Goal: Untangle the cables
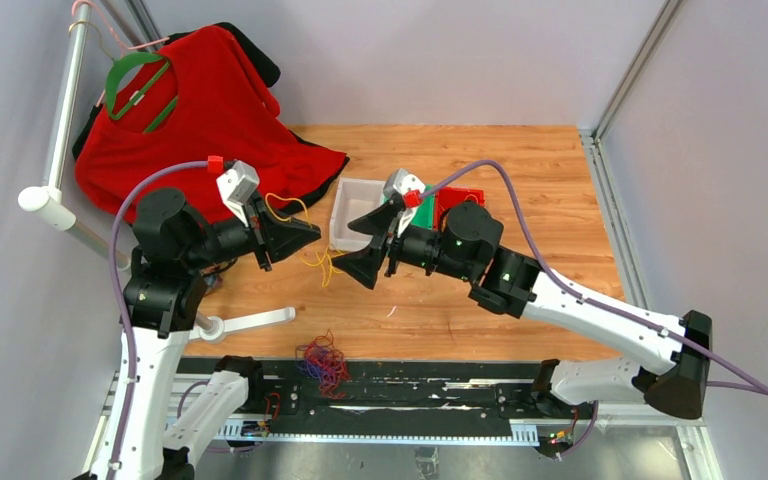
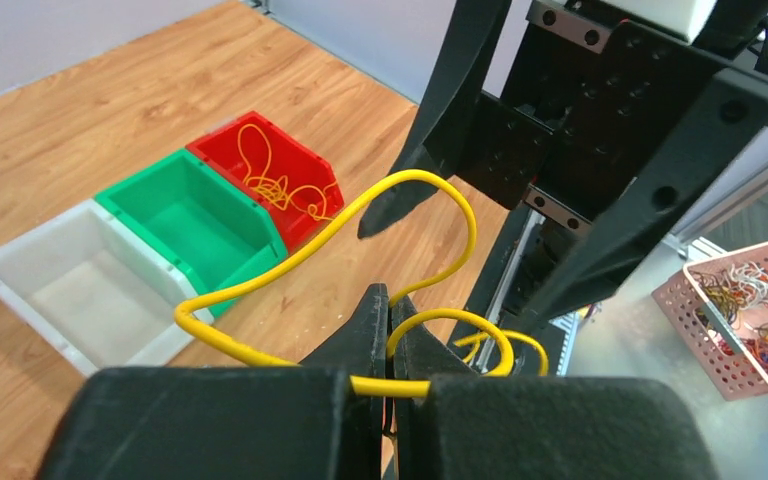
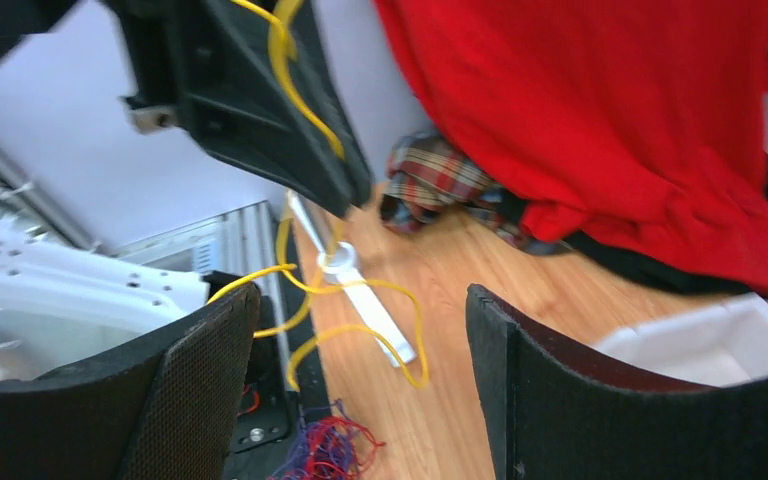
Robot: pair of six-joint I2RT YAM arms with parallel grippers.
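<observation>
I should grab the yellow cable's hanging loops with my right gripper next. Then it can take the cable over from my left gripper and put it in the red bin.
My left gripper [image 1: 312, 236] is shut on a yellow cable [image 1: 318, 262], which hangs in loops just above the table. In the left wrist view the jaws [image 2: 392, 318] pinch this yellow cable [image 2: 260, 285], and it curls out on both sides. My right gripper [image 1: 352, 246] is open and empty, facing the left one from close by. In the right wrist view its fingers [image 3: 210, 380] stand wide apart, with the yellow loops [image 3: 400, 340] beyond them. A red and purple tangle [image 1: 322, 364] lies at the table's front edge and also shows in the right wrist view [image 3: 325, 450].
White [image 2: 60, 290], green [image 2: 195, 215] and red [image 2: 305, 160] bins stand in a row mid-table; the red one holds yellow cables. A red shirt [image 1: 210, 110] hangs on a rack at the back left, whose white foot [image 1: 245, 322] lies on the table. A pink basket [image 2: 745, 320] sits beyond the table.
</observation>
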